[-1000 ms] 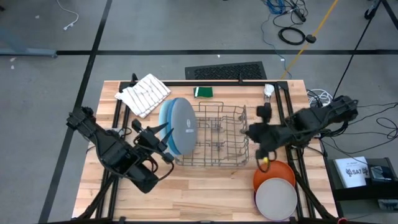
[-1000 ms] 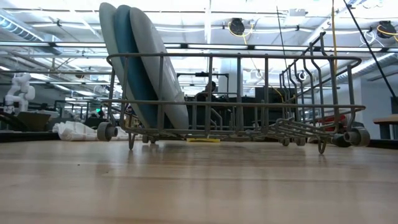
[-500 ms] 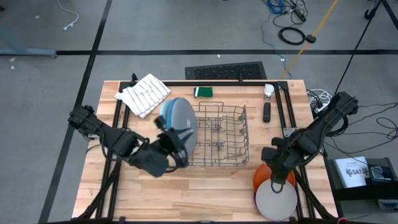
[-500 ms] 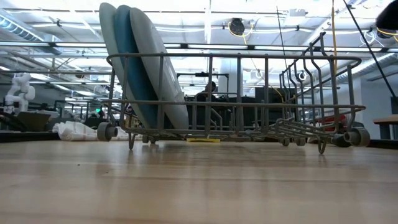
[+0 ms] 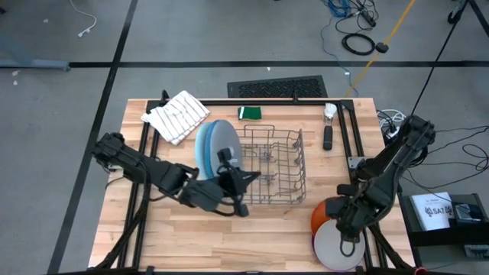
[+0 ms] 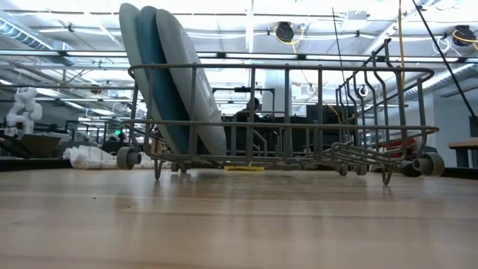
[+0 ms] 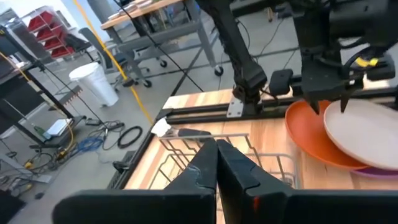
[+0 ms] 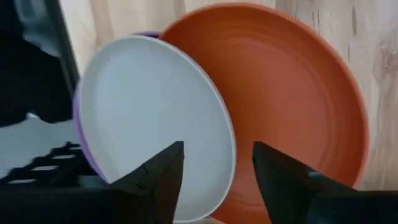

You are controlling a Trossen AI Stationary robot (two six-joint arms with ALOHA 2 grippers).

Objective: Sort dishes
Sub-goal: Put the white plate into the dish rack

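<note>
My right gripper is to pass the off-white plate to my left gripper at the wire rack [image 5: 273, 174], so it should grab the plate by its rim next.
Three large plates [image 5: 217, 153], light blue, darker blue and grey, stand on edge in the left end of the wire rack [image 5: 273, 174]; the low view shows the plates [image 6: 168, 82] leaning against its wires. My left gripper [image 5: 247, 178] hovers shut over the rack's near left part, just right of those plates. At the near right lies a stack of small plates: orange [image 8: 292, 81], off-white [image 8: 149, 118] and a purple rim [image 8: 77, 127] beneath. My right gripper [image 8: 217, 180] hangs open above that stack, its fingers either side of the off-white plate's edge.
A white striped cloth [image 5: 177, 114] lies at the far left corner, a green object [image 5: 249, 113] beside it, and a brush with a black handle [image 5: 328, 137] and a white head [image 5: 330, 111] at the far right. Bare wood runs along the near edge.
My left gripper has swung toward the table's right, from left of the rack to over its near left part, and has shut. My right gripper has moved from the rack's right end toward the near edge and now hangs over the small plates.
</note>
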